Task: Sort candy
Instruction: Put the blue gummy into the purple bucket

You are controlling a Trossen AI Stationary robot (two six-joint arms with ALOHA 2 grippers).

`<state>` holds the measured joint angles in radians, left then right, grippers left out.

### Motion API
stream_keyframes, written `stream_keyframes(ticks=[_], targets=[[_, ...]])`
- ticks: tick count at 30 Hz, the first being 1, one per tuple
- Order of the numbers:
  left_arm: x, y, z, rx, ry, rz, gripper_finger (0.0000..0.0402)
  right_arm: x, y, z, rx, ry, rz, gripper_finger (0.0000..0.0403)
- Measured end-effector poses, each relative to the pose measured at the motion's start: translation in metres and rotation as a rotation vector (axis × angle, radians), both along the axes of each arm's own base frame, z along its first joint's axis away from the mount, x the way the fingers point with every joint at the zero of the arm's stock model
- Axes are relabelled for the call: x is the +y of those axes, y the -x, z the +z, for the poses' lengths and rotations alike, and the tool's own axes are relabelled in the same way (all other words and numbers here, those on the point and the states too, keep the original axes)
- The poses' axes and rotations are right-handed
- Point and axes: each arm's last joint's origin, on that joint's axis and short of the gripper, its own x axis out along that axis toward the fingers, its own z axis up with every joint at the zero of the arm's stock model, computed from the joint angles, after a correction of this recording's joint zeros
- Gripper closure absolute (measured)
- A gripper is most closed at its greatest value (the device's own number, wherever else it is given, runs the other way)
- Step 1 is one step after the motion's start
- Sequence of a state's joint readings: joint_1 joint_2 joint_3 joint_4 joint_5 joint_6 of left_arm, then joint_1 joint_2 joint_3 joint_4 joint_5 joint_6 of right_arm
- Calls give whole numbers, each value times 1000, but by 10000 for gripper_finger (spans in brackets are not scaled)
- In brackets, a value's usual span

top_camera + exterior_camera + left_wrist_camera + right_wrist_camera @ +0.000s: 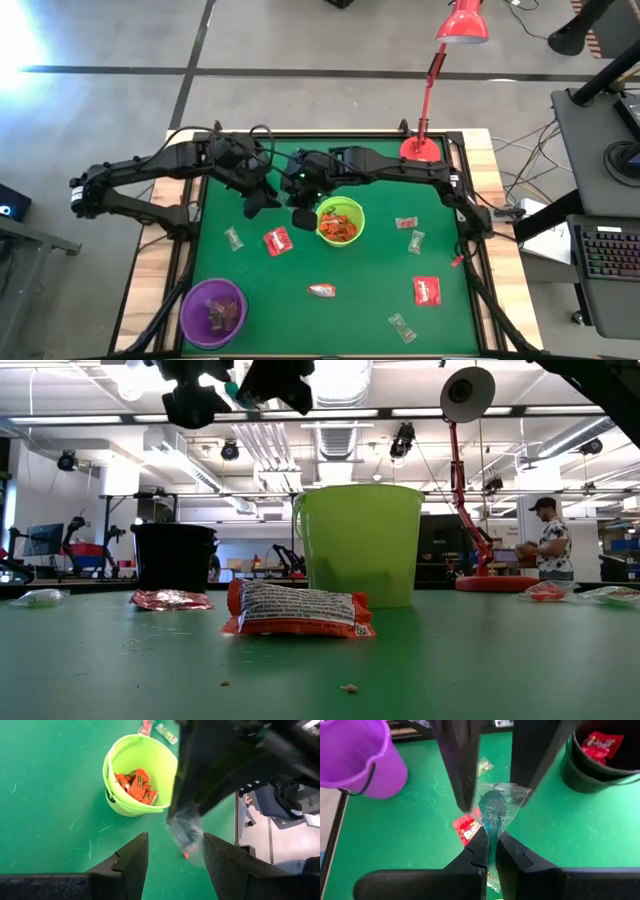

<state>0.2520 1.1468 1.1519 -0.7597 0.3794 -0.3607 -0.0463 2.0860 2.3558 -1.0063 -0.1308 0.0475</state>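
Observation:
The small candy needs to go into the purple bowl, so my left gripper should grab it by its clear wrapper's twisted end [192,851].
A small candy [494,807] in a clear twist wrapper, with a dark sweet inside, hangs in the air left of the lime-green bowl [340,222]. My right gripper [491,832], reaching in from the table's right, is shut on it. My left gripper [175,840] comes from the left and is open. Its two fingers [461,765] stand on either side of the candy [186,829]. More candy lies on the green mat: red packets [278,241] [427,291], an orange-red wrapper [321,291] and clear wrappers [233,238] [402,325]. My right gripper pinches the wrapper's lower twisted end [492,826] between its two fingertips, slanting down from the table's right. The sweet and the spread upper end of the wrapper stick out beyond the fingers, lifted clear of the table. My left gripper: whether its fingers touch the wrapper's edges, I cannot tell.
The lime-green bowl [140,775] holds orange-red wrappers. The black bowl [600,765], just under the grippers, holds a red packet. The purple bowl [213,312] stands at the near left with a few sweets. A red lamp [425,148] stands at the far right.

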Motion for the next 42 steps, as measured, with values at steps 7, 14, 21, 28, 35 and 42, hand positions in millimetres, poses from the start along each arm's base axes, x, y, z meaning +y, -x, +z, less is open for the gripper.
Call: stream_keyframes(ticks=[7, 14, 21, 28, 35, 42], targets=[[2, -7, 4, -76, -30, -6, 233, 0, 1, 4, -22, -1, -4, 390], [1, -4, 8, -107, -34, -27, 250, 2, 0, 4, -24, -11, -8, 390], [0, -3, 7, -93, -24, -64, 302, 2, 0, 5, -28, -14, -12, 390], [-1, -1, 5, -76, -34, -78, 338, 2, -1, 5, -36, -21, -19, 390], [-1, -1, 5, -77, -48, -90, 371, 3, -1, 6, -43, -29, -23, 390], [-1, -1, 5, -73, -48, -92, 391, 3, -1, 6, -43, -36, -22, 373]])
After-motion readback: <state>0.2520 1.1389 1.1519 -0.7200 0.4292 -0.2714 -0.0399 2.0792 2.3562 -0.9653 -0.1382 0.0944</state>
